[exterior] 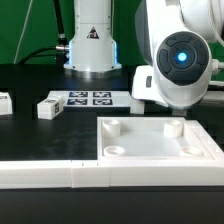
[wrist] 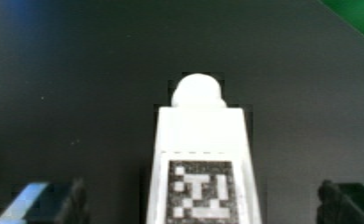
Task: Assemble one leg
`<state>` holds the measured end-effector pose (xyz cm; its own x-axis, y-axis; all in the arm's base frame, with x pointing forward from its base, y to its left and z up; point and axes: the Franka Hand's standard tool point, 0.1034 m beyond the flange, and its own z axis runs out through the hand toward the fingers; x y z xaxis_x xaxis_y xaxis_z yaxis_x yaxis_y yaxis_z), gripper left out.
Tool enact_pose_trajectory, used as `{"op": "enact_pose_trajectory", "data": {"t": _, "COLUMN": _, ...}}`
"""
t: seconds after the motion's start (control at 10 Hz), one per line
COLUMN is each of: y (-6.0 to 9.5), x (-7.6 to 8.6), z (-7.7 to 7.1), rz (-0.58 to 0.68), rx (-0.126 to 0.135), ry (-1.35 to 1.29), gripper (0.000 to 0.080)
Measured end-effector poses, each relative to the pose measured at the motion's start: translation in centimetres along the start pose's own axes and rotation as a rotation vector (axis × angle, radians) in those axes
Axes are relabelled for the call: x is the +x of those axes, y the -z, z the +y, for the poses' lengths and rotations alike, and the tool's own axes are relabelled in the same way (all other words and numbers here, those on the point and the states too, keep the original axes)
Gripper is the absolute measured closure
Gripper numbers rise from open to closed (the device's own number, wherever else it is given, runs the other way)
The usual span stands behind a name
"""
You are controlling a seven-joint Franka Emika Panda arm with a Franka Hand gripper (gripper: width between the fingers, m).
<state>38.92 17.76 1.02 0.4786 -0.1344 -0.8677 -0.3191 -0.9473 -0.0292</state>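
Observation:
My gripper should close, because my fingers reach down beside its tagged sides. Closing now would catch the white leg.
In the wrist view a white leg [wrist: 202, 150] with a rounded peg end and a black-and-white tag lies on the black table. It sits between my gripper [wrist: 197, 203] fingers. The dark fingertips [wrist: 46, 203] stand apart from the leg on both sides, with black table showing in the gaps, so the gripper is open around it. In the exterior view the arm's wrist [exterior: 178, 62] stands behind the large white panel [exterior: 160, 142], and the fingers and this leg are hidden there. Two more legs [exterior: 47, 107] lie at the exterior view's left.
The marker board [exterior: 90, 98] lies in front of the arm's white base [exterior: 92, 45]. The panel has round corner sockets and a white strip [exterior: 60, 172] along its front. One leg [exterior: 5, 100] is cut by the exterior view's left edge.

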Motion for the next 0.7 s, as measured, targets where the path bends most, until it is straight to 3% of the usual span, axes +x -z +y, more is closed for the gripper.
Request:
{"op": "enact_pose_trajectory", "data": {"t": 0.3, "y": -0.14, "x": 0.07, "z": 0.07, "rz": 0.0, "rx": 0.0, "ry": -0.002, "gripper": 0.0165}}
{"op": "enact_pose_trajectory", "data": {"t": 0.5, "y": -0.14, "x": 0.07, "z": 0.08, "rz": 0.0, "rx": 0.0, "ry": -0.002, "gripper": 0.0515}}
{"op": "enact_pose_trajectory", "data": {"t": 0.7, "y": -0.15, "x": 0.07, "z": 0.08, "rz": 0.0, "rx": 0.0, "ry": -0.002, "gripper": 0.0511}}
